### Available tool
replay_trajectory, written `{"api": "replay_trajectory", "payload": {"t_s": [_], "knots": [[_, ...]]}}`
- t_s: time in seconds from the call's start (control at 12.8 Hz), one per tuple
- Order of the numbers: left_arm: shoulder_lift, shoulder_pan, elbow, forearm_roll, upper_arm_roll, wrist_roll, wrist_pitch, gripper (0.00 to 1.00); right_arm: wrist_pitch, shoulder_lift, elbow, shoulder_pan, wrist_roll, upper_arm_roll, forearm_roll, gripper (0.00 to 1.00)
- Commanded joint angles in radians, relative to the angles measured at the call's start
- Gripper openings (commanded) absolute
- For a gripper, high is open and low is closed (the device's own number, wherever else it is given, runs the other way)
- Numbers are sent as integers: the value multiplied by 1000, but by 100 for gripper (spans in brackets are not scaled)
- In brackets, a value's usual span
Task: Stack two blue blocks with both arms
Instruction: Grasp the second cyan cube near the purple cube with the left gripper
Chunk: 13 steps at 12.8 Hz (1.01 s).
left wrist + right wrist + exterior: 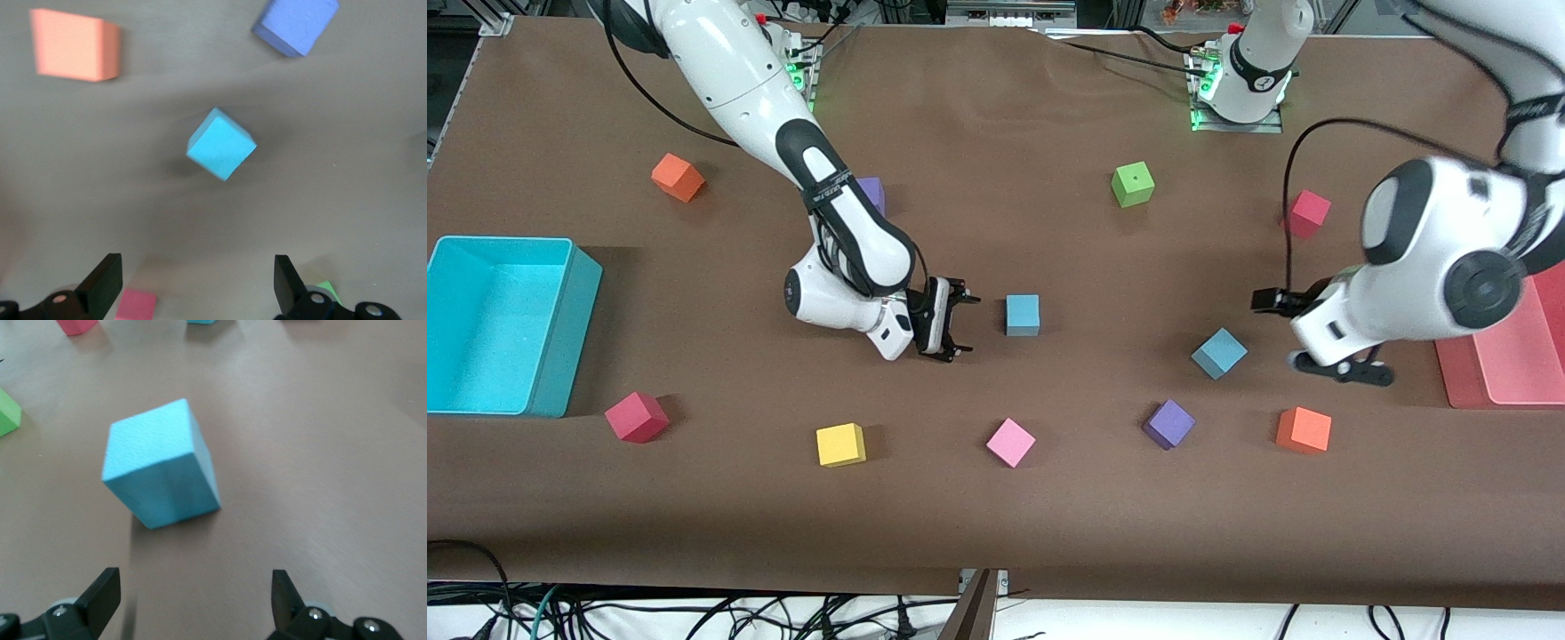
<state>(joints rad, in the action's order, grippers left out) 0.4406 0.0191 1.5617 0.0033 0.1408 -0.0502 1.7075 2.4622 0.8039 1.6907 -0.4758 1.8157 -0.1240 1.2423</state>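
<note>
I need to stack the angled blue block with the other blue block (pixel 1022 316), so my left gripper grabs its opposite sides next.
Two sky-blue blocks lie on the brown table. One blue block (pixel 1022 315) (pixel 161 464) sits mid-table, with my right gripper (pixel 966 325) (pixel 195 593) low beside it on the right arm's end; its jaws stand open and empty, a short gap from the block. The other blue block (pixel 1219 353) (pixel 221 144) lies turned at an angle toward the left arm's end. My left gripper (pixel 1273 330) (pixel 197 277) hangs open and empty beside that block, apart from it.
A cyan bin (pixel 574 329) stands at the right arm's end and a red tray (pixel 1458 378) at the left arm's end. A purple cube (pixel 1168 423) and an orange cube (pixel 1304 430) lie close to the angled block. Several other coloured cubes lie scattered around.
</note>
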Motion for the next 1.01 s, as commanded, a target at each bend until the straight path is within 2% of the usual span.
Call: {"api": "replay_trajectory", "payload": {"t_s": [0.0,0.23,0.47,0.7,0.93], "knots": [[94,27,-14,1,-1,-156,53,100,3,12,-32,-32,5,-5,25,100],[171,59,7,114,-1,-226,151,100,18,18,-37,-41,4,-8,26,100],[174,111,87,265,0,-238,296,100,21,43,-69,-49,74,-6,22,100],[173,107,168,310,0,-287,407,100,59,54,-71,-49,120,-6,23,100],[164,96,202,310,0,-330,420,100,63,57,-69,-41,166,-8,26,100]]}}
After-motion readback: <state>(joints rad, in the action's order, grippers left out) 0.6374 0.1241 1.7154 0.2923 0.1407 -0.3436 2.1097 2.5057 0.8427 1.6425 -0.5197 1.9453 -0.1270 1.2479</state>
